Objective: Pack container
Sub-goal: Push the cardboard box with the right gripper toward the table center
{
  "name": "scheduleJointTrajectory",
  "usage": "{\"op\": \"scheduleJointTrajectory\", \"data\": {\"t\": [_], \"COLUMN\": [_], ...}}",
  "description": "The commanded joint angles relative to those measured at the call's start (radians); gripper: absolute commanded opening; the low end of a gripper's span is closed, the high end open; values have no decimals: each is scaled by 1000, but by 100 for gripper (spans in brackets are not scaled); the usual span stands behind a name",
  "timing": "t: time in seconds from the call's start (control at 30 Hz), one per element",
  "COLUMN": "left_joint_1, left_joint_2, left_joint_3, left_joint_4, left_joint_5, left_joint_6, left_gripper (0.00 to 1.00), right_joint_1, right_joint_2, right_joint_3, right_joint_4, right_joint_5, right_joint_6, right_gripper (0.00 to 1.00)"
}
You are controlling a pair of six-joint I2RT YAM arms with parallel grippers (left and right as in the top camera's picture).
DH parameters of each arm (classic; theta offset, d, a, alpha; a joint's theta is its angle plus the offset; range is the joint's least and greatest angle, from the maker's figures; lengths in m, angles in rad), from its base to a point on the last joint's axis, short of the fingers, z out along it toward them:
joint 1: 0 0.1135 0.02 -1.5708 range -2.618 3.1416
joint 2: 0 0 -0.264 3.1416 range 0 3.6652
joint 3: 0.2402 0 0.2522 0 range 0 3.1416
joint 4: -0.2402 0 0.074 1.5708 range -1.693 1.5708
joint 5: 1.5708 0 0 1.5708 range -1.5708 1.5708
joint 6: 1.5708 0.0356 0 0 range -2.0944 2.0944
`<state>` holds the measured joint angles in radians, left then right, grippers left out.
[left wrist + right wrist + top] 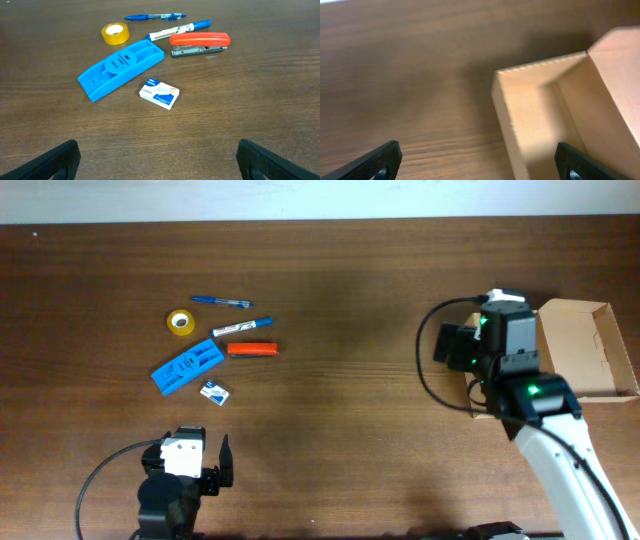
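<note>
I should next grab the container point(577, 345) with my right gripper by the rim of its side facing the loose items, to bring it near them, open for packing.
The container point(577, 345), a tan cardboard box with its flap lid open, lies at the table's right edge. My right gripper point(497, 352) hangs open over the box's left wall. In the right wrist view that wall's corner point(506, 95) lies between the spread fingers of the gripper point(479, 162), nothing gripped. My left gripper point(188, 448) stands open at the front left, and in the left wrist view the gripper point(159, 162) has only bare table between its fingertips. Beyond it lie a staples box point(159, 93), a blue case point(120, 67), a red stapler point(200, 43), a marker point(177, 30), a blue pen point(155, 16) and a yellow tape roll point(115, 33).
The loose items cluster at the table's left point(215, 345), a hand's length ahead of the left gripper. Dark wooden table point(340, 300) stretches between that cluster and the box. A black cable point(430, 370) loops left of the right arm.
</note>
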<state>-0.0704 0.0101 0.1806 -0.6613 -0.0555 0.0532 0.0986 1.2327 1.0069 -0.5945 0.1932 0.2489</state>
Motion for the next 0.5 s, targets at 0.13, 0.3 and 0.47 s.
{"op": "scheduleJointTrajectory", "data": {"t": [0.13, 0.3, 0.47], "left_joint_1": [6, 6, 6], "left_joint_2": [-5, -5, -5], "left_joint_3": [-4, -4, -4], "left_joint_4": [3, 3, 3], "left_joint_5": [8, 8, 8], "left_joint_6": [16, 16, 16], "left_gripper": [99, 100, 100], "right_joint_1": [-92, -93, -93], "right_joint_2": [121, 256, 313], "right_joint_3": [28, 28, 28], "right_joint_4": [-20, -24, -15], "right_joint_5": [-82, -81, -81], "right_joint_6": [-45, -59, -59], "right_gripper": [100, 97, 75]}}
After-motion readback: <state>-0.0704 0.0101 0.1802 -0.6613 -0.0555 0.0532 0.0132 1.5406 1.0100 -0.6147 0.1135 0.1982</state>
